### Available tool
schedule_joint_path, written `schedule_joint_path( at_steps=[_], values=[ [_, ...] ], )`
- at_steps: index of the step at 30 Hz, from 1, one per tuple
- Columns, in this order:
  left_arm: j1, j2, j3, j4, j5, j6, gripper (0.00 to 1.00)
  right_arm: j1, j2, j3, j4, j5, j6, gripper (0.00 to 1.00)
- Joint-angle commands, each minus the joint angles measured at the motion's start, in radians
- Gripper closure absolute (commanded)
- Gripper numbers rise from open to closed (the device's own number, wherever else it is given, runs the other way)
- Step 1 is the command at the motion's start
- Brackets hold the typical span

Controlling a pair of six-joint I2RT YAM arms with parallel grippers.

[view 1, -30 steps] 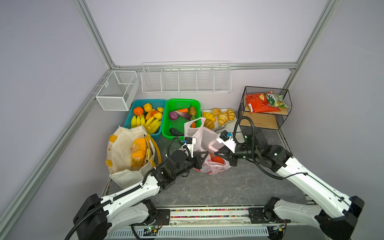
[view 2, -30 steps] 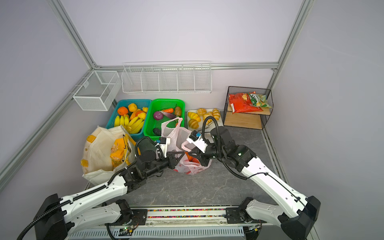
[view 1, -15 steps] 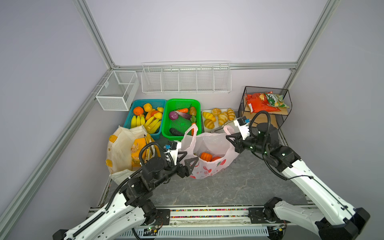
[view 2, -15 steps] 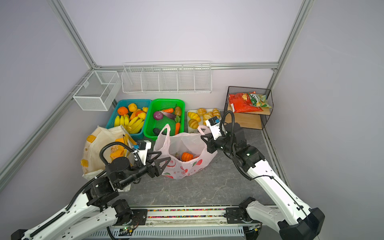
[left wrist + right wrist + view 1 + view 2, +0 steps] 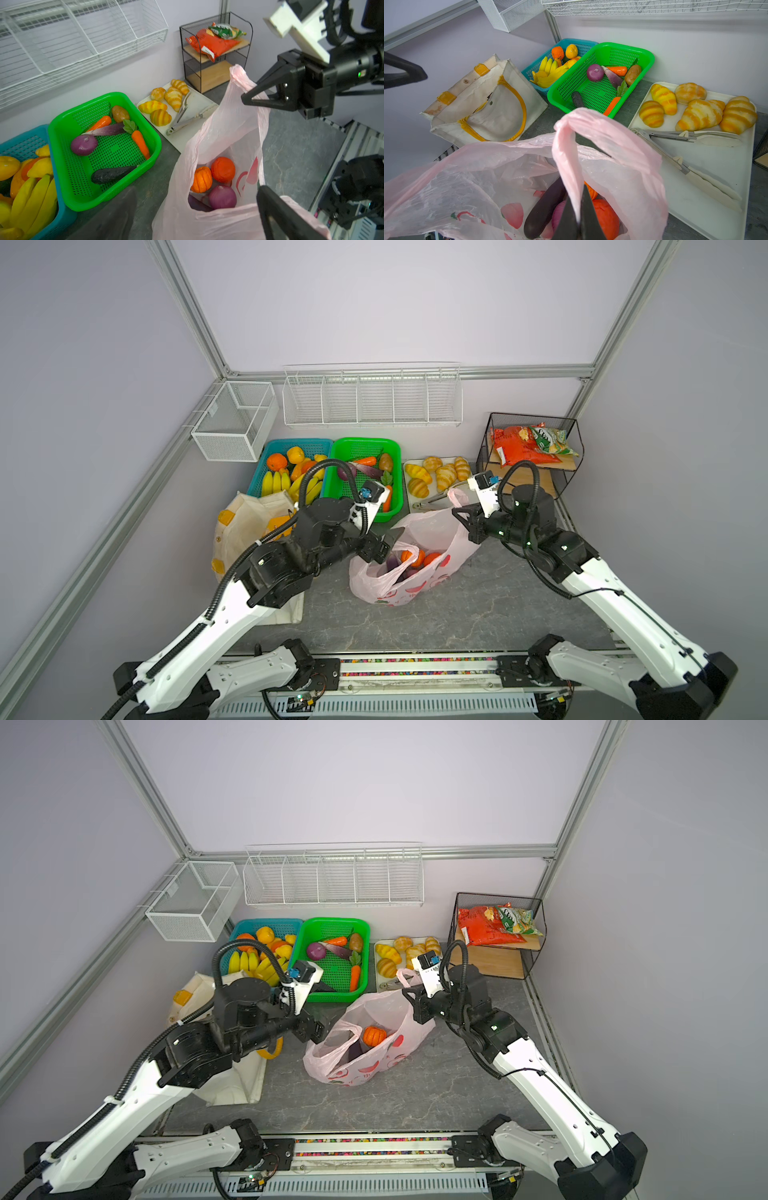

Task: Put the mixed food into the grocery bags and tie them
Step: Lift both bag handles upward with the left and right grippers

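I should next use my left gripper to grab the pink plastic bag's free loop handle, opposite the one my right gripper is holding, so that I can tie them.
The pink plastic bag (image 5: pixel 415 589) (image 5: pixel 365 1069) lies slumped on the grey table with its mouth gaping. Inside it are an orange pumpkin (image 5: pixel 201 179), a red tomato (image 5: pixel 223 169), a purple onion (image 5: pixel 222 197) and a dark eggplant (image 5: pixel 544 207). My right gripper (image 5: pixel 457 512) (image 5: pixel 578 216) is shut on one loop handle (image 5: pixel 566 158) and holds it up at the bag's far right side. My left gripper (image 5: pixel 386 543) (image 5: pixel 197 218) stands open at the bag's left rim, holding nothing. The cream canvas tote (image 5: pixel 245 522) (image 5: pixel 483 99) sits at the left, partly behind my left arm.
Behind the bags stand a green basket (image 5: pixel 361 443) with an onion, carrots and an eggplant, and a blue basket (image 5: pixel 299 443) of bananas and oranges. A white tray (image 5: pixel 415 499) holds croissants and tongs. A black wire shelf (image 5: pixel 528 477) carries snack packets (image 5: pixel 523 448).
My left gripper has stayed open, not holding the bag's left handle, and that side has sagged. My right gripper has drawn its handle back and to the right, spreading the bag's mouth.
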State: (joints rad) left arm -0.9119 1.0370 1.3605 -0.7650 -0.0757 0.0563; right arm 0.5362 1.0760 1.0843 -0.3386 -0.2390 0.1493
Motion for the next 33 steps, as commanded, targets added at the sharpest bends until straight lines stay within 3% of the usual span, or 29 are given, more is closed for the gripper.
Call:
schedule_joint_path(
  at_steps=[1,3,10,16,24,28,33],
  values=[
    [-0.002,-0.031,0.047,-0.078,0.152,0.103,0.10,-0.010,-0.008,-0.004,0.012,0.014,-0.022,0.93],
    [-0.002,-0.026,0.041,-0.081,0.239,0.129,0.11,-0.015,-0.002,0.000,0.007,0.012,-0.025,0.93],
    [-0.013,0.089,0.115,-0.120,0.374,0.175,0.12,-0.020,0.015,0.000,0.009,-0.002,-0.025,0.93],
    [-0.035,0.194,0.183,-0.210,0.322,0.261,0.12,-0.022,0.018,0.000,-0.002,-0.001,-0.025,0.93],
    [-0.062,0.244,0.181,-0.248,0.401,0.312,0.20,-0.026,0.031,-0.001,-0.005,-0.003,-0.024,0.93],
    [-0.062,0.242,0.164,-0.242,0.395,0.325,0.33,-0.025,0.041,-0.003,-0.006,-0.005,-0.024,0.93],
    [-0.063,0.203,0.145,-0.169,0.389,0.307,0.61,-0.028,0.041,-0.003,-0.019,0.012,-0.028,0.93]
  ],
)
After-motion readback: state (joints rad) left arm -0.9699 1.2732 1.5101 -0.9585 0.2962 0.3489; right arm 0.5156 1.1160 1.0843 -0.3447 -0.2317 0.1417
